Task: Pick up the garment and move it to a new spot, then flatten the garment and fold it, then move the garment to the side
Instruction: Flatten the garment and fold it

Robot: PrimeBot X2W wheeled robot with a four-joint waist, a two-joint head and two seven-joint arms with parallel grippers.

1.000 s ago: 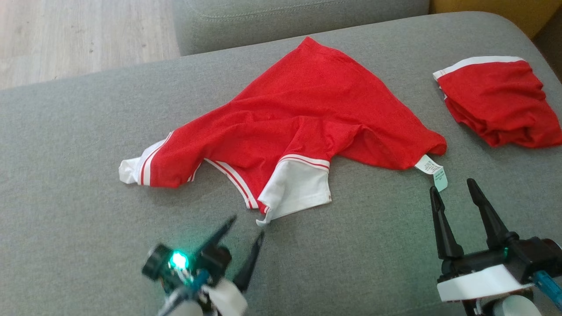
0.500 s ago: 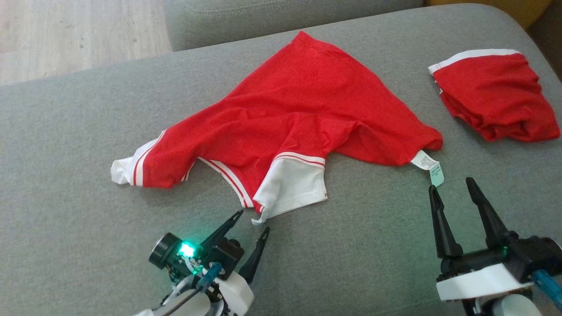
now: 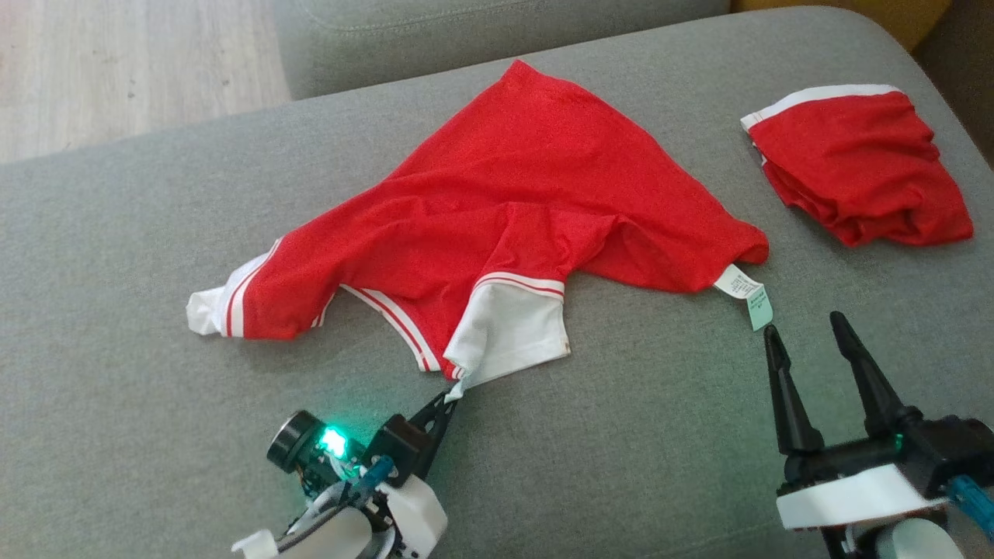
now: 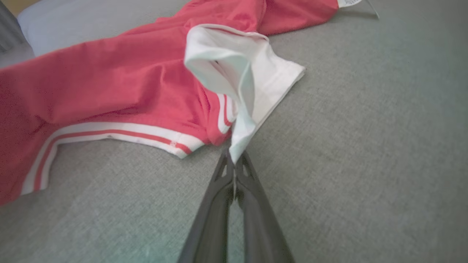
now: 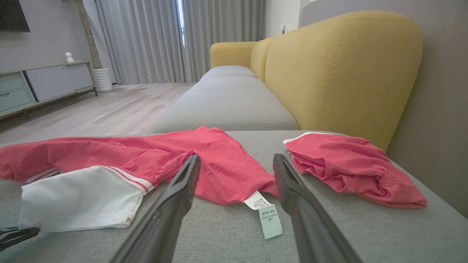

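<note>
The right gripper grabs the garment next by the red corner beside the label, where the cloth rounds up in a fold and the rest lies slack.
The garment is a red shirt with white striped sleeves, lying crumpled on the grey sofa seat. My left gripper sits at its near edge, shut on the tip of the white sleeve. In the left wrist view the sleeve corner is pinched between the closed fingers and pulled into a raised fold. My right gripper stands open just short of the shirt's care label, holding nothing. From the right wrist view the label lies between the spread fingers.
A second red piece with a white band lies bunched at the seat's far right. The yellow sofa back rises behind it. Another grey cushion and wooden floor lie beyond the seat's far edge.
My left gripper has moved forward to the white sleeve's corner and shut on it. The right gripper has stayed open in place. The head camera has shifted slightly.
</note>
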